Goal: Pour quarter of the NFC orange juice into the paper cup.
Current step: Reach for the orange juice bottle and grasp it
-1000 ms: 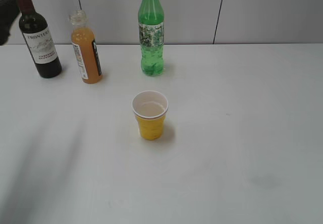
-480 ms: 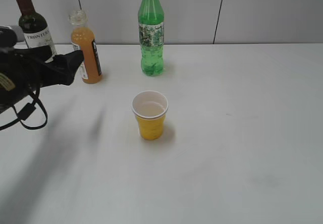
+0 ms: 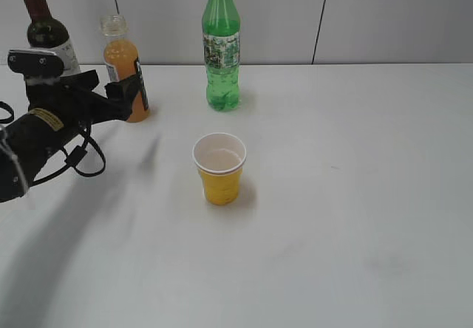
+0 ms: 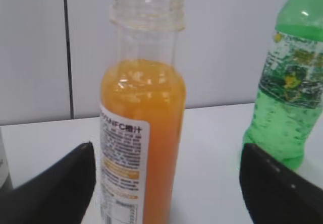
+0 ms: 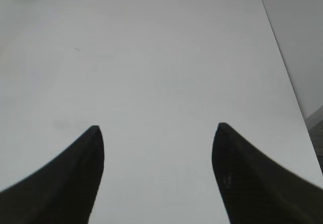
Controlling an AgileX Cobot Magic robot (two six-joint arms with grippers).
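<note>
The NFC orange juice bottle is uncapped and juice (image 3: pixel 120 49) stands up to its shoulder, so my left gripper will next take hold of the bottle around its labelled body (image 3: pixel 131 84).
The NFC orange juice bottle (image 3: pixel 124 77) stands uncapped at the back left of the white table; the left wrist view shows it close up (image 4: pixel 144 133), orange liquid below a clear neck. My left gripper (image 3: pixel 126 95) is open just in front of it, its fingers either side of the bottle and apart from it in the left wrist view (image 4: pixel 166 168). The yellow ribbed paper cup (image 3: pixel 219 169) stands upright mid-table, white inside. My right gripper (image 5: pixel 157 133) is open and empty over bare table, outside the exterior view.
A dark wine bottle (image 3: pixel 46 29) stands left of the juice, partly behind my left arm. A tall green plastic bottle (image 3: pixel 221 47) stands to its right, also in the left wrist view (image 4: pixel 287 98). The table's right edge (image 5: pixel 282 67) and back wall are near.
My left arm has come in from the left edge and moved right toward the juice bottle, now covering the wine bottle's lower part. Bottles and cup have not moved.
</note>
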